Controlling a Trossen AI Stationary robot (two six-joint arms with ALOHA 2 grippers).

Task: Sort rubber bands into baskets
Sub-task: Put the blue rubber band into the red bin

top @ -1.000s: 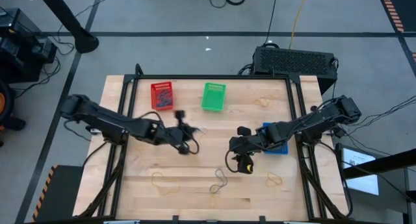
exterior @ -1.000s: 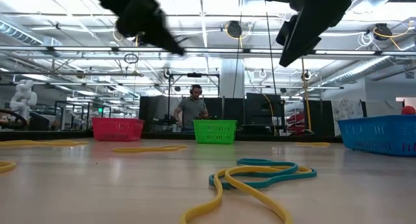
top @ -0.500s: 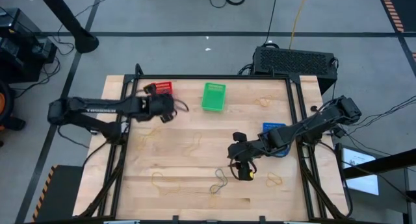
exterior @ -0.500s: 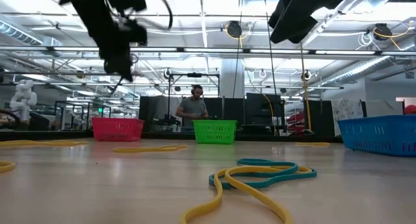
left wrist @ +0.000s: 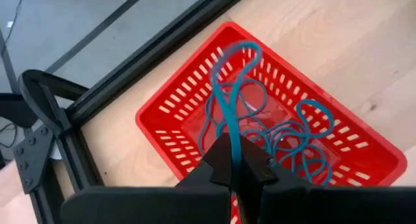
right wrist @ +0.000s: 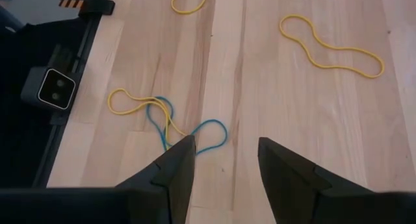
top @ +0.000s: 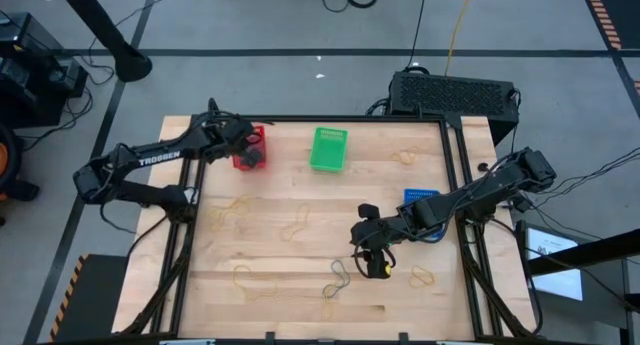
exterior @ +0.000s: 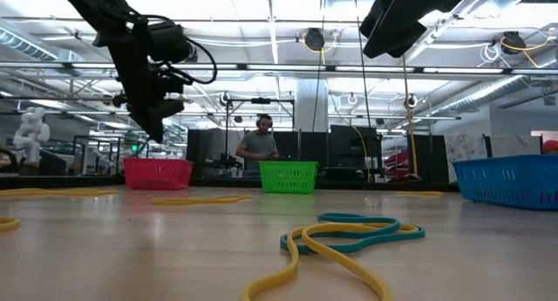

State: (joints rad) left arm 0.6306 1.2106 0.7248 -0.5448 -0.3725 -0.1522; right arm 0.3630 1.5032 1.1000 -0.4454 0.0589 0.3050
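Observation:
My left gripper's fingers are holding the blue rubber band's loop inside the red basket's rim. The rubber band would fall inside, so my left gripper needs to open its fingers.
My left gripper [top: 250,153] hovers over the red basket [top: 252,137] at the table's far left, shut on a blue rubber band [left wrist: 229,87]. Several blue bands [left wrist: 299,143] lie inside that basket. The green basket [top: 328,148] stands at the far middle. My right arm partly hides the blue basket [top: 424,197] at the right. My right gripper [right wrist: 224,160] is open, above bare wood near the front middle. A blue band [right wrist: 209,134] tangled with a yellow one [right wrist: 133,100] lies just beyond its fingers. My left gripper pinches one end of the blue band [left wrist: 234,141] between its two shut fingertips, coming slanting down from above. The rest of the band runs out past the fingertips as a slack, narrow loop [left wrist: 238,50] over the red basket; I cannot tell whether it touches the basket.
Yellow bands lie loose on the wood at the far right [top: 405,157], front right [top: 423,277], middle [top: 295,225] and front left [top: 245,276]. A black box [top: 452,93] sits behind the table's far right edge. A person [exterior: 259,147] stands far off in the room.
My left gripper has swung from the table's middle toward the far left corner with the blue band and now hangs over the red basket; its wrist has rolled on the way. It stays shut. My right gripper has moved a little toward the front and up, open.

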